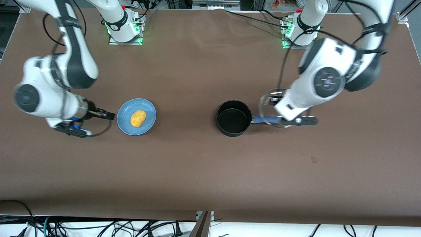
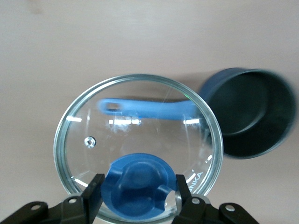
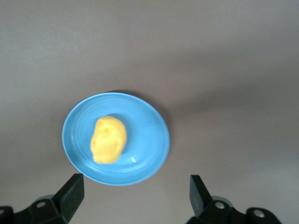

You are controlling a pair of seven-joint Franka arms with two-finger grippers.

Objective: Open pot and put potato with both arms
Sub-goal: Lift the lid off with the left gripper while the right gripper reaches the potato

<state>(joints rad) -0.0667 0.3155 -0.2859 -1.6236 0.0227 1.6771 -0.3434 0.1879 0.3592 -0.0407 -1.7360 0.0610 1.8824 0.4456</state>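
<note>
Next, my right gripper grips the potato (image 1: 138,118) by its long sides to put it into the open black pot (image 1: 233,118).
The black pot (image 1: 233,118) stands open on the table, its blue handle (image 1: 261,120) pointing toward the left arm's end. My left gripper (image 2: 139,186) is shut on the blue knob (image 2: 140,179) of the glass lid (image 2: 140,135). It holds the lid (image 1: 268,102) in the air over the pot's handle, beside the pot (image 2: 250,114). The yellow-orange potato (image 1: 138,118) lies on a light-blue plate (image 1: 148,112) toward the right arm's end. My right gripper (image 1: 107,114) is open and empty, just beside the plate. The right wrist view shows the potato (image 3: 108,140) on the plate (image 3: 145,135), ahead of the gripper (image 3: 135,191).
The brown table top (image 1: 210,171) is bare between the plate and the pot and toward the front camera. The arm bases (image 1: 125,29) stand along the table edge farthest from the front camera.
</note>
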